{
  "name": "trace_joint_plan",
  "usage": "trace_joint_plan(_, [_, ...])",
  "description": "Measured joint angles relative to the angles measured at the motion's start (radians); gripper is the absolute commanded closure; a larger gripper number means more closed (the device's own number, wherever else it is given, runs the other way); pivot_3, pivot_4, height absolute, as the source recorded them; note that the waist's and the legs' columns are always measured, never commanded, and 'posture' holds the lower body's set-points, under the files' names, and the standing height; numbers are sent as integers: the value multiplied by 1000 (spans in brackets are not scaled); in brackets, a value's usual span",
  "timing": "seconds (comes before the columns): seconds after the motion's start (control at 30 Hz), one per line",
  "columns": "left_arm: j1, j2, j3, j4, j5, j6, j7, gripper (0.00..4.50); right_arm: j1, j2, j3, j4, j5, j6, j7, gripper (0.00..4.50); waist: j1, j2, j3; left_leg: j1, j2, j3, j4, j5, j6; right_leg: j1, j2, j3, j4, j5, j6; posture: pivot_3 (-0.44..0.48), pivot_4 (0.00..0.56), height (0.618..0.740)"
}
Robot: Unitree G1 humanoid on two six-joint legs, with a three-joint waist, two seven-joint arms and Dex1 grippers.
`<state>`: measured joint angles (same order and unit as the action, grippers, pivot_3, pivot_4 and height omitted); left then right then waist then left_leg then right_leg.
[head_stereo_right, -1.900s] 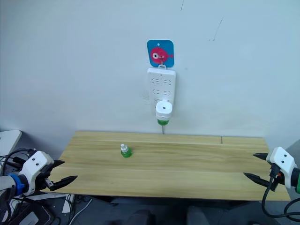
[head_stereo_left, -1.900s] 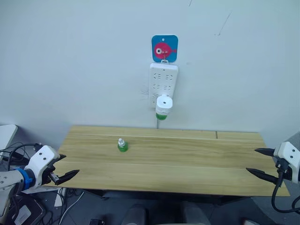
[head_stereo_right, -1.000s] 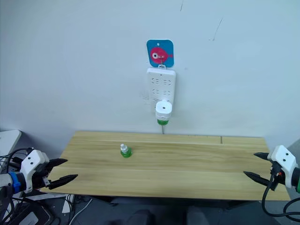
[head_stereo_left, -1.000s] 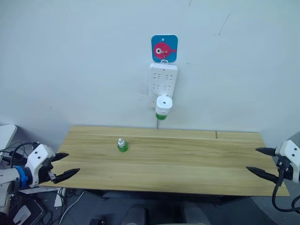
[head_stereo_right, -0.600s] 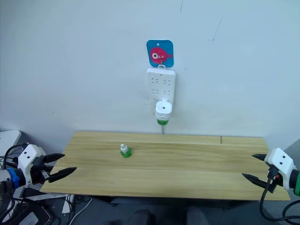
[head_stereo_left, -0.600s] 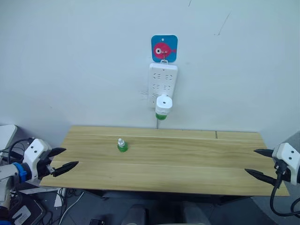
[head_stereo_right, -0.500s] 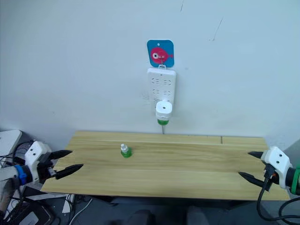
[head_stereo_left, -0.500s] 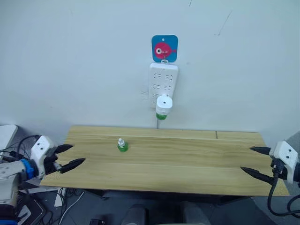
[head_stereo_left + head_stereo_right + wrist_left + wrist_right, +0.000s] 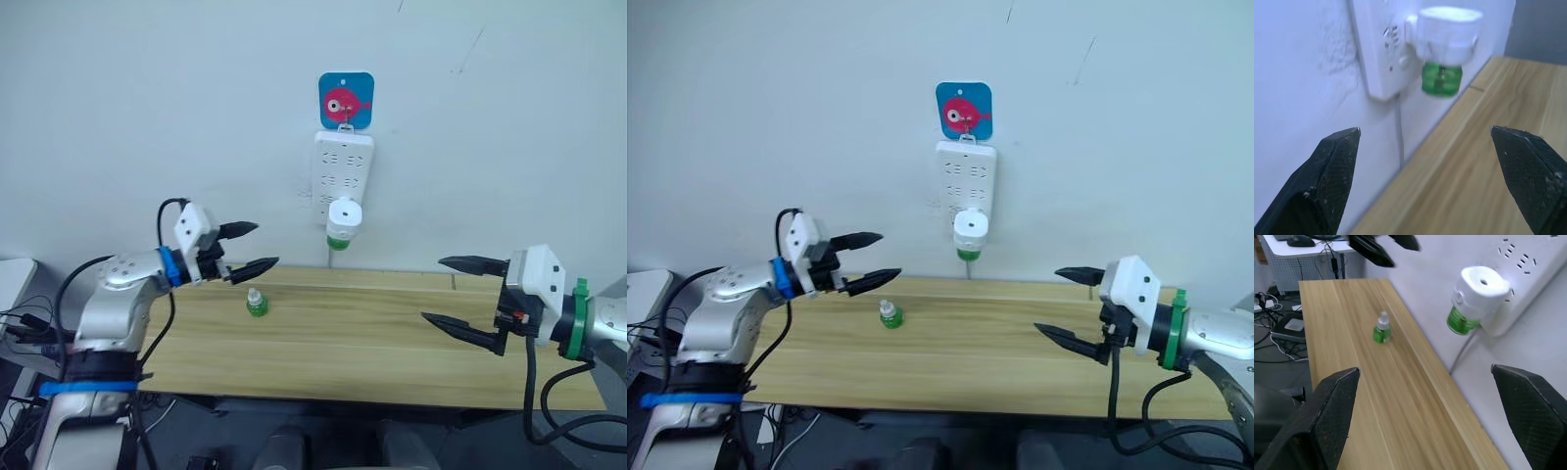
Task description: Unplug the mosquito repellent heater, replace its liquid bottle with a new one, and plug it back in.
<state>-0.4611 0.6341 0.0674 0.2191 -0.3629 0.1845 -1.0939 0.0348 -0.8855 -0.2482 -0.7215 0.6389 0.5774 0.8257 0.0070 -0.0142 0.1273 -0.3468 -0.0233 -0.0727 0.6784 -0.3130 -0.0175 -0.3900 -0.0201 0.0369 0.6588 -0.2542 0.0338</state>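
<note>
The right gripper takes hold of the heater by its white housing (image 9: 345, 213) next, which leaves the heater's green liquid bottle (image 9: 338, 242) free to be replaced.
The white mosquito repellent heater (image 9: 343, 215) is plugged into the bottom of the wall power strip (image 9: 343, 171). Its liquid bottle (image 9: 338, 242) hangs green beneath it, as the left wrist view also shows on the heater (image 9: 1449, 27). The new one (image 9: 256, 304), green with a whitish cap, stands upright on the wooden table (image 9: 392, 343) at back left. My left gripper (image 9: 265, 245) hovers open just above and left of the capped bottle, pointing toward the heater. My right gripper (image 9: 432, 289) is open over the table's right half, holding nothing.
A blue square hook with a pink fish (image 9: 346, 101) holds the power strip on the white wall, and a cord runs down behind the table. Cables and a white desk edge (image 9: 12, 279) lie left of the table.
Both arms have risen from beside the table's ends and swung inward. The left gripper now sits near the capped bottle and the right one over the table's right half. Both stay open.
</note>
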Motion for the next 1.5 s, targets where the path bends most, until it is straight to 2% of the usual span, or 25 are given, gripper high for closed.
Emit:
trace_joint_plan(0.2, [-154, -93, -32, 160, 36, -25, 29, 0, -71, 43, 7, -48, 25, 83, -129, 14, -22, -1, 1, 0, 0, 0, 0, 0, 0, 0, 0, 0, 0, 0, 0, -114, 86, 730])
trace_joint_plan(0.33, [-218, -117, -34, 250, 58, -58, 36, 0, -89, 54, 12, -63, 32, 103, -167, 14, -40, -1, 1, -1, 0, 0, 0, 0, 0, -1, 0, 0, 0, 0, 0, -136, 85, 730])
trace_joint_plan(0.47, [-260, -135, -34, 309, 65, -71, 32, 873, -91, 59, 14, -74, 46, 122, -194, 0, -48, -1, 1, -1, 0, 0, 0, 0, 0, -1, 0, 0, 0, 0, 0, -153, 84, 730])
trace_joint_plan(1.07, [-404, -173, -41, 580, 154, -225, 38, 873, -191, 57, 66, -112, 99, 212, -257, 0, -69, -1, 1, -2, 0, 0, 0, 0, 0, -3, 1, 0, 1, 0, 1, -183, 91, 730])
trace_joint_plan(1.5, [-499, -184, -48, 744, 200, -284, -35, 873, -209, 51, 75, -126, 182, 220, -253, 0, -70, -2, 1, -3, -1, 0, 0, 0, 0, -4, 1, 0, 2, 0, 1, -195, 110, 730])
